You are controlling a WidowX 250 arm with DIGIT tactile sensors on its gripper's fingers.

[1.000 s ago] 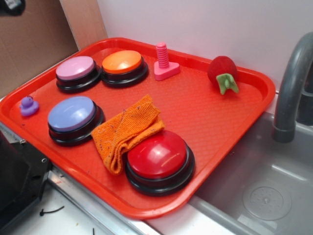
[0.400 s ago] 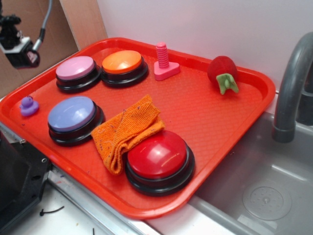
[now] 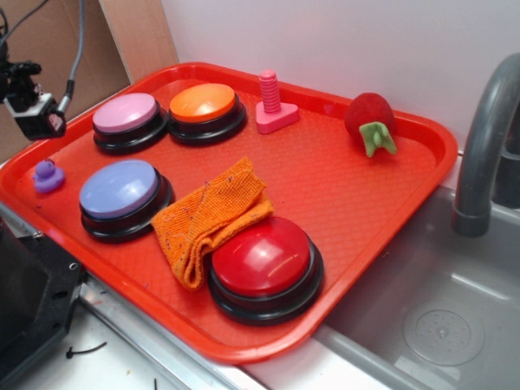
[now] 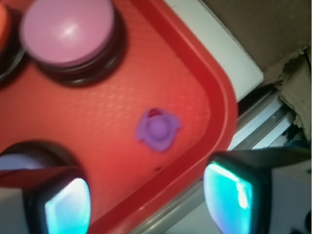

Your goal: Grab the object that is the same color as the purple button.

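I must go about 3 cm across, toward the purple duck, and several centimetres lower before closing; I'd miss the duck now.
The object, a tiny purple duck, sits on the red tray near its left corner, left of the purple button. From the wrist, the duck lies on the tray floor ahead of my gripper, slightly right of centre. The gripper is open, with a wide gap between its lit pads and nothing in it. It hovers over the tray's rim. The end of the arm hangs above and a little behind the duck.
On the tray are a pink-lilac button, an orange button, a red button, a folded orange cloth, a pink bolt toy and a red strawberry toy. A grey faucet and sink stand to the right.
The arm has come in from the upper left and dropped lower toward the tray's left corner, above the duck. Nothing on the tray has moved.
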